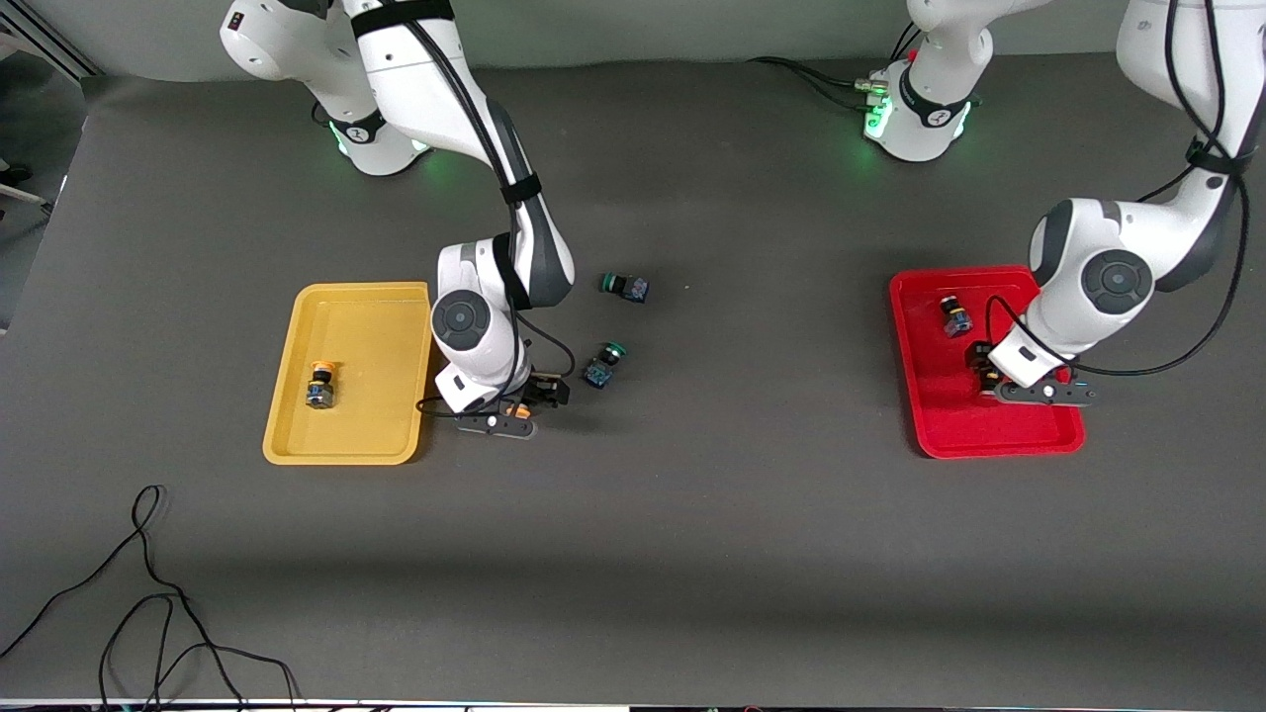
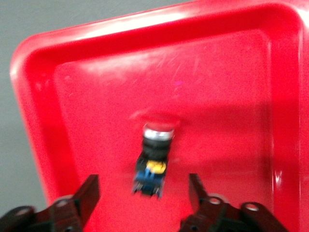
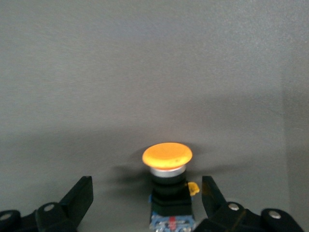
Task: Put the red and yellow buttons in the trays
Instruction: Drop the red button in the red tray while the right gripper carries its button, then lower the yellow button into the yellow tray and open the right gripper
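My right gripper is to grip the yellow button next by its black body below the cap [image 3: 170, 195]. The button needs to go in the yellow tray.
In the left wrist view my left gripper [image 2: 143, 193] is open low over the red tray [image 2: 96, 96], and a red button [image 2: 152, 164] lies loose on the tray floor just ahead of its fingertips. A second red button [image 1: 955, 316] lies in the red tray [image 1: 949, 425] farther from the front camera. My right gripper [image 3: 147, 193] stands open on the grey table beside the yellow tray [image 1: 366, 336], its fingers either side of an orange-yellow button [image 3: 167, 181] lying on its side, without touching it. Another yellow button [image 1: 320, 386] lies in the yellow tray.
Two green-capped buttons [image 1: 625, 287] [image 1: 601, 366] lie on the table near the right gripper [image 1: 524, 400], toward the left arm's end. A loose black cable [image 1: 148, 593] trails near the table's front edge at the right arm's end.
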Controlling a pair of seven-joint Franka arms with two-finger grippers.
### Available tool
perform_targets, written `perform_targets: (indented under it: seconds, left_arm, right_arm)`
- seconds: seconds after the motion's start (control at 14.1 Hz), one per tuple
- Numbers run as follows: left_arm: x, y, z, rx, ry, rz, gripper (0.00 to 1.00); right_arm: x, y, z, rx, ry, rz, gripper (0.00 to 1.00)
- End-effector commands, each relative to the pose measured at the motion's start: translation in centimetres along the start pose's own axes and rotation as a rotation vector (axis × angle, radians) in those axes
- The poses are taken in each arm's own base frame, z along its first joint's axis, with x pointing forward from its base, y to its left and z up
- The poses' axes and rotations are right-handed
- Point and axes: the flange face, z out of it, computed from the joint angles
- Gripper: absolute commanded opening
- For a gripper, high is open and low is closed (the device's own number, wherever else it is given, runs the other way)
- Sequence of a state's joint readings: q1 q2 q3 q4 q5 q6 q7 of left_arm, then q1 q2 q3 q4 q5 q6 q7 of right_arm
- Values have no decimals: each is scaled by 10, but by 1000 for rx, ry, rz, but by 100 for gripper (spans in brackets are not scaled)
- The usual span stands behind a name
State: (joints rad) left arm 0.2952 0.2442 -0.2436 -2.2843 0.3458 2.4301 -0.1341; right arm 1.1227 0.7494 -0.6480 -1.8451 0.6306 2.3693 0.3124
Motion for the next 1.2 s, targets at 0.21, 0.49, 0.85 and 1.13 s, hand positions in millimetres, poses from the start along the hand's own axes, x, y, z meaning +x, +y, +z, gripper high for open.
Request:
perform_targets:
  seconds: [0.21,0.49,0.85,1.13]
  left_arm:
    - [3,-11,-171,-14,-58,-48,100]
    - [10,-21,-257,-80,-77,-86,100]
    - [-20,-9,-294,-103,4,-105,100]
    - [-40,-5,-324,-124,48,-108,100]
  right_arm:
    - [2,1,6,9,12,19,18]
    - [7,1,-12,31,-6,24,7]
    - [28,6,-125,76,-167,18,7]
    - [45,72,-163,-6,-164,-147,7]
